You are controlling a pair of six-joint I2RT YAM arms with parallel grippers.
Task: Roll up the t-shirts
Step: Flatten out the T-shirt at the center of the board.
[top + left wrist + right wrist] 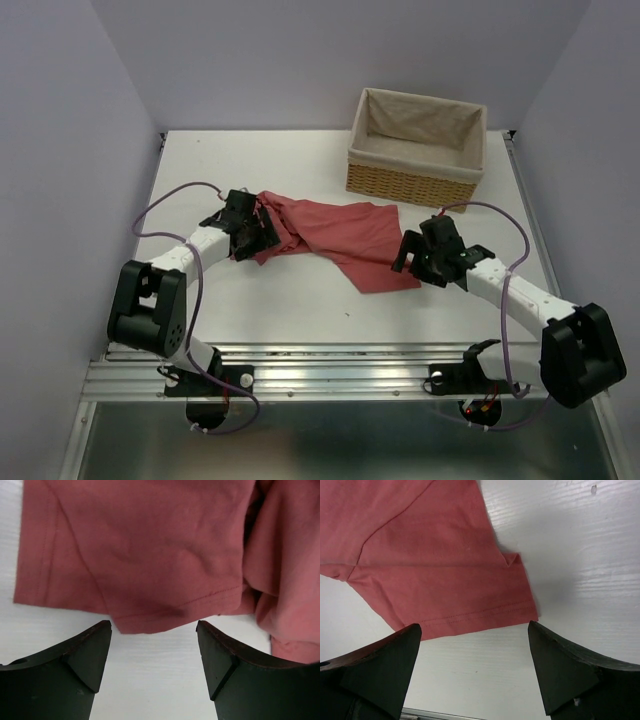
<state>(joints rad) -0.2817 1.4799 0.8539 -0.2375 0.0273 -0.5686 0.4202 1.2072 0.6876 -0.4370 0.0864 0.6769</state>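
My left gripper grabs the t-shirt by its hemmed edge next, to draw the crumpled t-shirt open and flat for rolling.
One salmon-red t-shirt [335, 238] lies crumpled and loosely spread on the white table, between my two arms. My left gripper [262, 232] stands open at the shirt's left end. In the left wrist view the left gripper [154, 625] has bare table between its fingers, and a hemmed edge of the t-shirt [150, 555] lies just beyond the tips. My right gripper [408, 250] stands open at the shirt's lower right corner. From the right wrist, the right gripper [474, 625] holds nothing, and the stitched hem of the t-shirt [435, 570] lies flat just ahead of the tips.
A wicker basket [410, 185] with a cloth lining stands at the back right, just behind the shirt. Bare white table [300, 310] stretches between the shirt and the metal rail [330, 370] at the near edge. Lilac walls close in both sides.
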